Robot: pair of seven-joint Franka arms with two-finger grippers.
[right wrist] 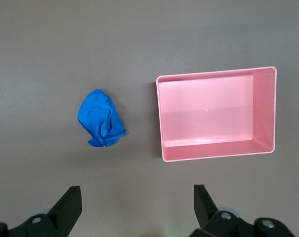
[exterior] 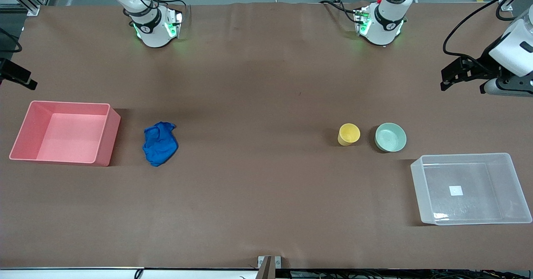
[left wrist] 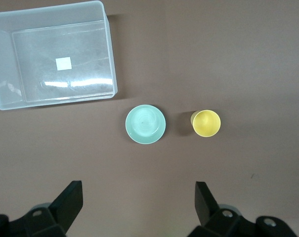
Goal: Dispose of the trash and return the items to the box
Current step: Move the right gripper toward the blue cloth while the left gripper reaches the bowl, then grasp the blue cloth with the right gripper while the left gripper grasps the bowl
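Next, my right gripper grabs the blue fabric wad by its crumpled end (exterior: 162, 126), to drop it into the pink bin as trash.
The blue fabric wad (exterior: 160, 143) lies on the table beside the pink bin, toward the right arm's end; it also shows in the right wrist view (right wrist: 101, 119). The yellow cup (exterior: 349, 134) and the mint-green bowl (exterior: 390, 137) stand upright side by side, a little apart, toward the left arm's end. The clear tub (exterior: 516, 187) with a white sticker sits nearer the front camera than the bowl and holds nothing. My left gripper (left wrist: 138, 190) is open and empty, high over the table near the bowl (left wrist: 146, 124) and cup (left wrist: 206, 123). My right gripper (right wrist: 136, 192) is open and empty, high over the table near the wad.
The opaque pink bin (exterior: 25, 125) stands at the right arm's end of the table with nothing in it; it also shows in the right wrist view (right wrist: 265, 108). The clear tub shows in the left wrist view (left wrist: 3, 94). Brown cloth covers the table.
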